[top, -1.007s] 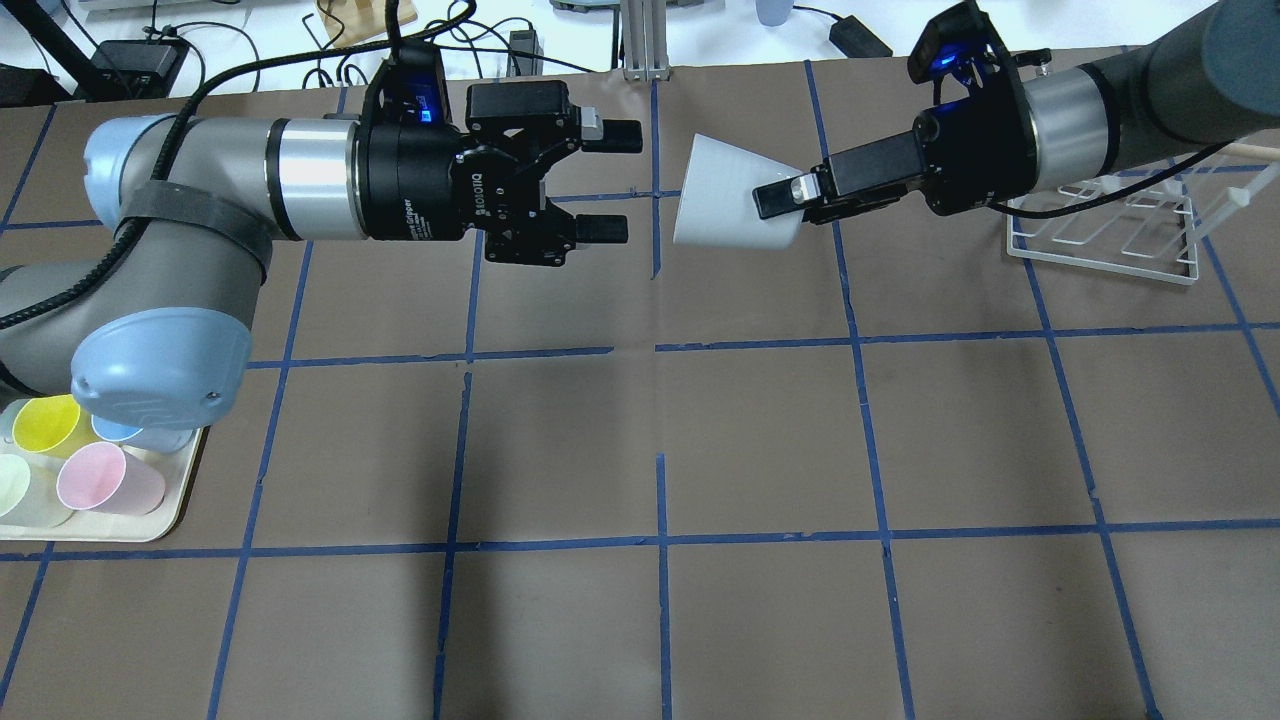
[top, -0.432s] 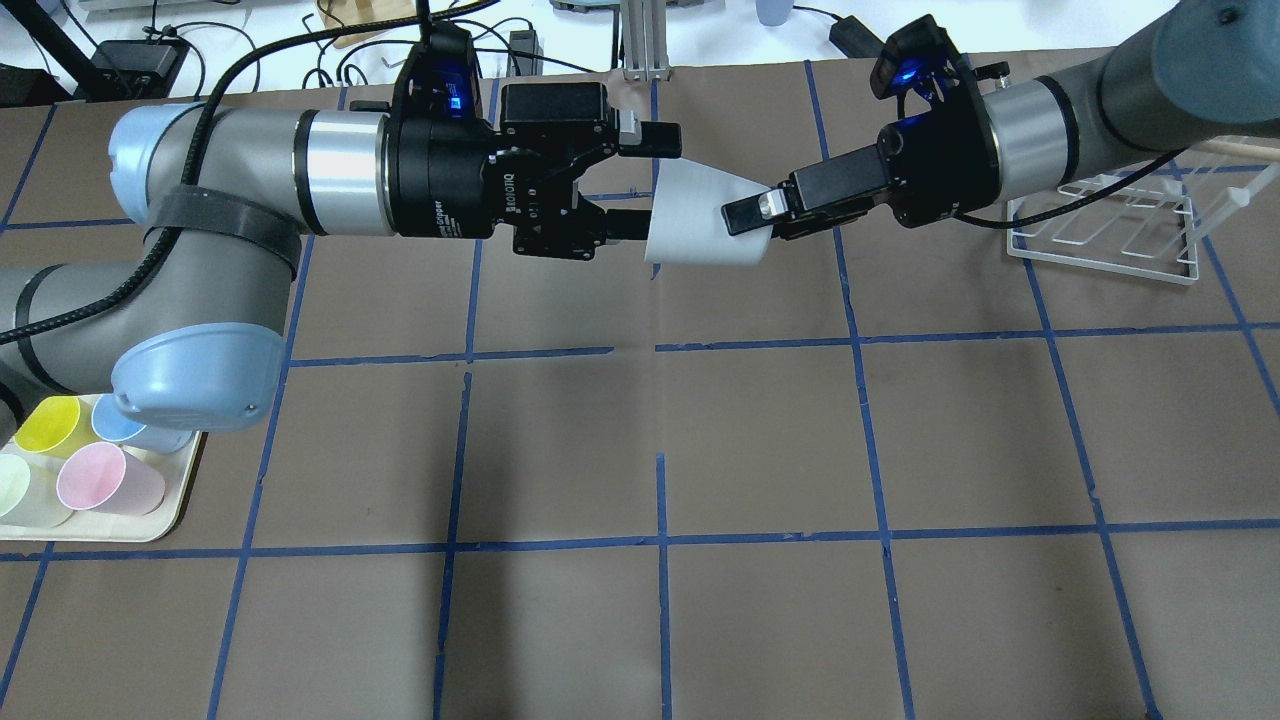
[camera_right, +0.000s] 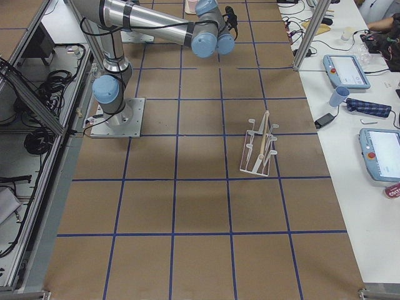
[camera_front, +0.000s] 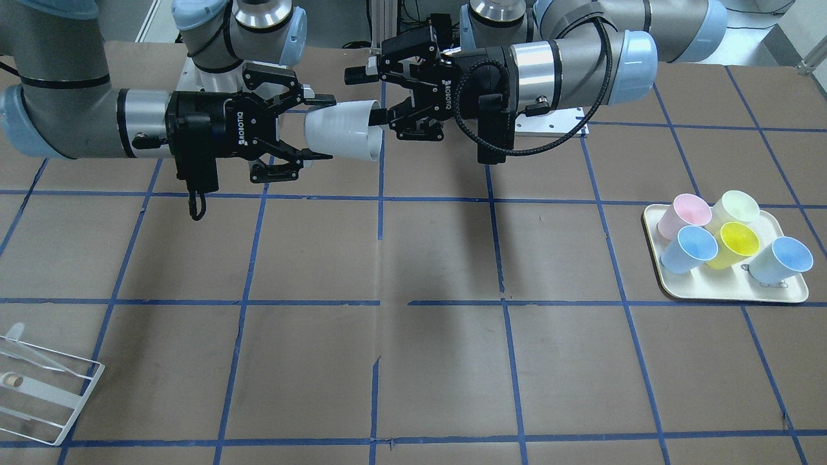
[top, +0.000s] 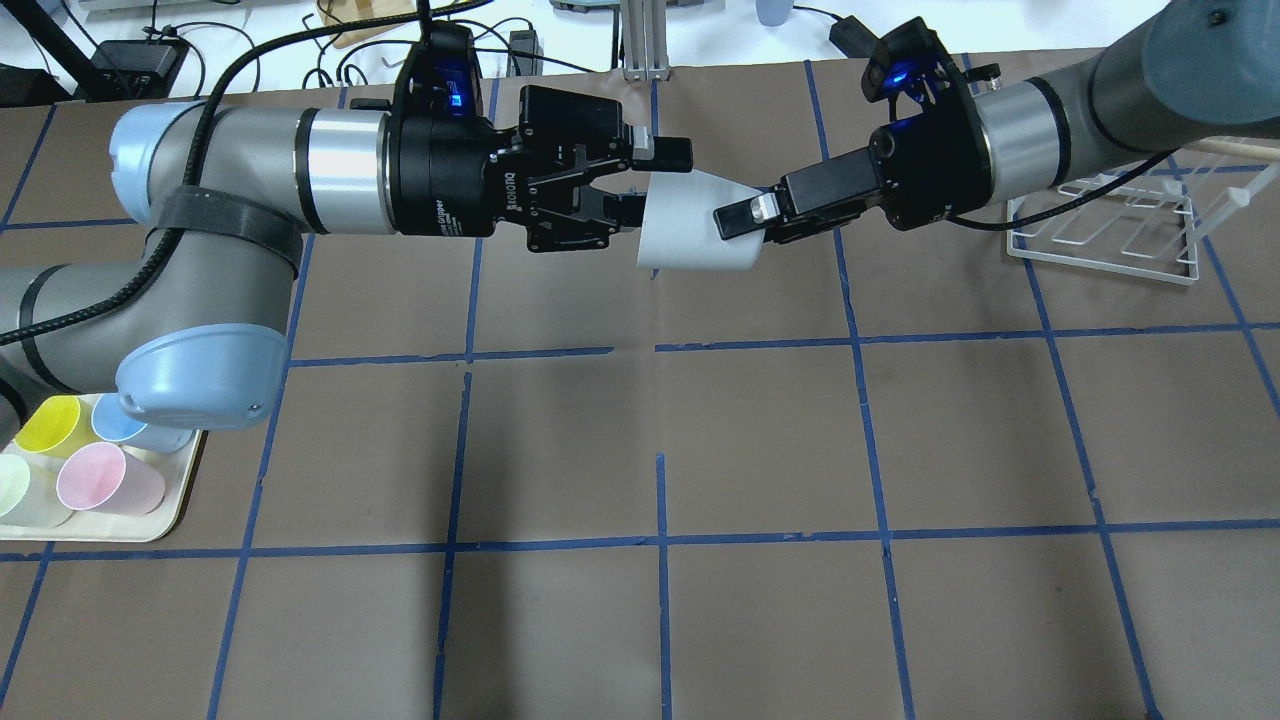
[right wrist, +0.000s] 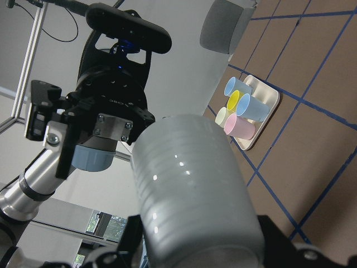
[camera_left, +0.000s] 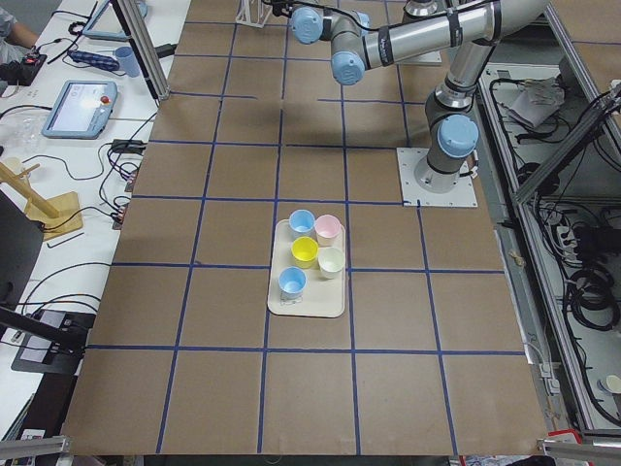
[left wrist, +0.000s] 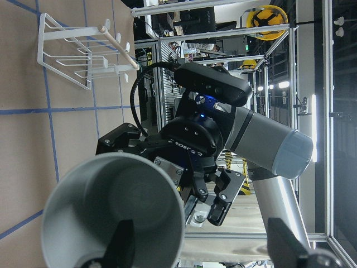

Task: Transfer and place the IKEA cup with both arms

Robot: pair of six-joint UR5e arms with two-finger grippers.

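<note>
The pale-grey IKEA cup should be placed on the cream tray (camera_front: pixel 701 287), so my left gripper should grab it by its rim (camera_front: pixel 376 104) next.
The pale-grey IKEA cup (top: pixel 690 228) hangs sideways above the far middle of the table, mouth toward my left arm. My right gripper (top: pixel 738 222) is shut on its base end; it also shows in the front view (camera_front: pixel 323 128) gripping the cup (camera_front: pixel 339 129). My left gripper (top: pixel 655 180) is open at the rim, one finger inside the mouth and one outside. In the left wrist view the cup (left wrist: pixel 111 206) fills the lower left, with the outer finger (left wrist: pixel 284 245) clear of the rim. The right wrist view shows the cup (right wrist: pixel 189 184) close up.
A cream tray (top: pixel 150 528) with several coloured cups sits at the near left under my left arm's elbow, and shows in the front view (camera_front: pixel 723 296). A white wire rack (top: pixel 1100 250) stands at the far right below my right arm.
My right gripper carried the cup leftward. My left gripper moved right to meet it, its lower finger entered the cup's mouth, and its jaws narrowed.
</note>
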